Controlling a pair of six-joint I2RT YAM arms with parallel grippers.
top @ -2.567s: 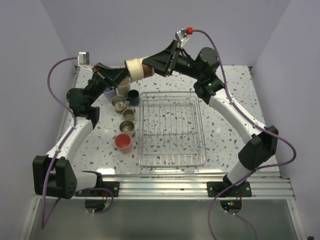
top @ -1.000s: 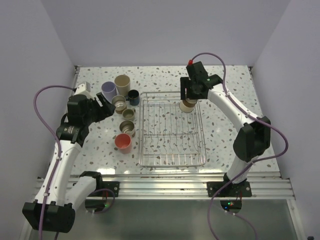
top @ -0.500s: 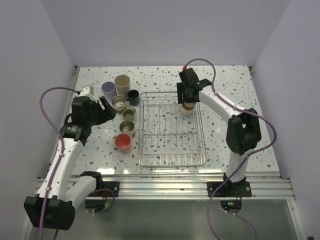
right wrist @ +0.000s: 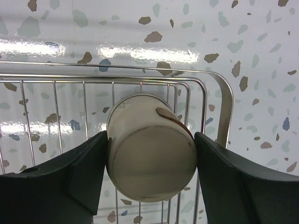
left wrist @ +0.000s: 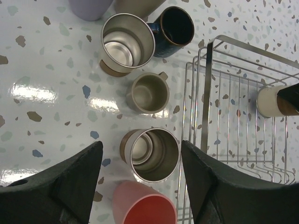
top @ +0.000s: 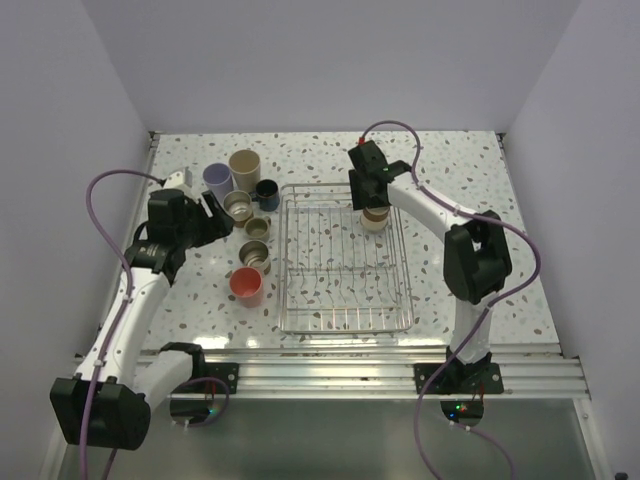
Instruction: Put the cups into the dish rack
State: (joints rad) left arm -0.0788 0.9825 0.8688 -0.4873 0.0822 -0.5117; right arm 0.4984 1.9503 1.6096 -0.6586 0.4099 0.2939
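Note:
My right gripper releases the cream cup (top: 375, 220) now, since the cup sits base-up over the rack's wires inside its corner rails and would land there.
My right gripper (right wrist: 152, 135) is shut on a cream cup (right wrist: 149, 161), its base facing the wrist camera, over the far right corner of the wire dish rack (top: 345, 322). From above, that cup (top: 375, 220) shows just below the right gripper (top: 370, 200). My left gripper (left wrist: 141, 144) hangs open above a steel cup (left wrist: 152, 156) and a coral cup (left wrist: 145, 210), touching neither. Left of the rack stand a lavender tumbler (top: 217, 180), a beige tumbler (top: 245, 165), a dark blue mug (top: 267, 192), a steel cup (top: 238, 206) and a small steel mug (top: 256, 230).
The rack's tall end rail (left wrist: 208, 93) rises close to the right of the steel cups. The cup cluster is tightly packed. Speckled tabletop (top: 460, 200) lies to the right of the rack, and purple walls close in on three sides.
The right arm has brought the cream cup down to the rack's far right corner, moving to the right. The left gripper has crept a little toward the cups.

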